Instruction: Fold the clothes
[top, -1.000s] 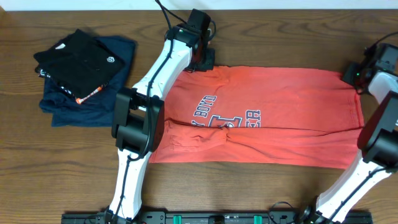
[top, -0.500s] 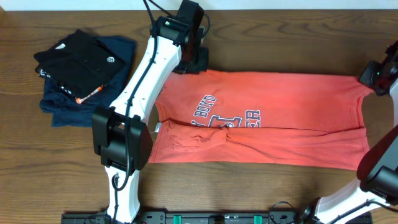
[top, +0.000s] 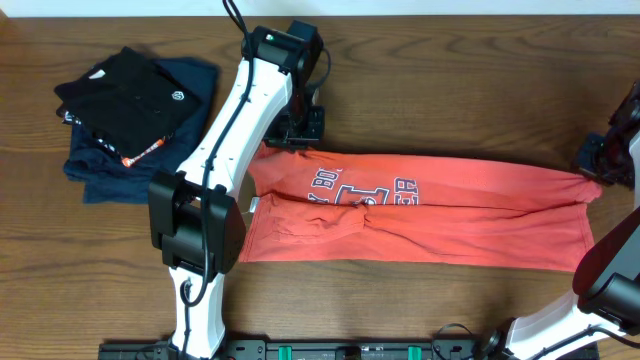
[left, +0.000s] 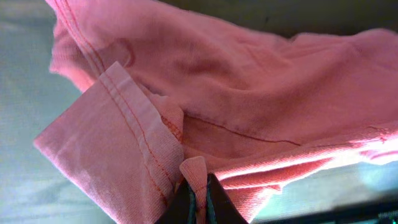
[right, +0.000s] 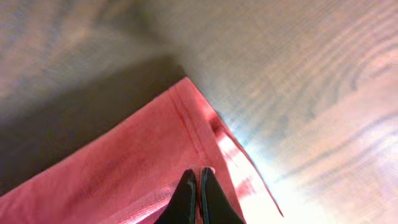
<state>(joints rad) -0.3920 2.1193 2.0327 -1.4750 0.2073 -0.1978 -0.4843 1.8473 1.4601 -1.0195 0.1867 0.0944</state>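
Note:
The shirt's hem would fall near the shirt's far edge if released now, leaving its front part uncovered, so my right gripper should first move it about 8 cm back toward my base.
The clothes, a coral-red T-shirt, stretch left to right across the wooden table, with part of the navy-and-white lettering showing. The shirt's far edge is lifted and drawn toward the front between the two arms. My left gripper is at the shirt's far left corner. In the left wrist view this gripper is shut on a pinched fold of the shirt. My right gripper is at the far right corner. In the right wrist view it is shut on the hem of the shirt.
A black folded garment lies on a navy-blue one at the far left of the table. Bare wood lies behind the shirt. The arms' base rail runs along the front edge.
Both grippers have moved toward the front with the shirt's far edge. The shirt's visible band is now narrower and the top of the lettering is covered.

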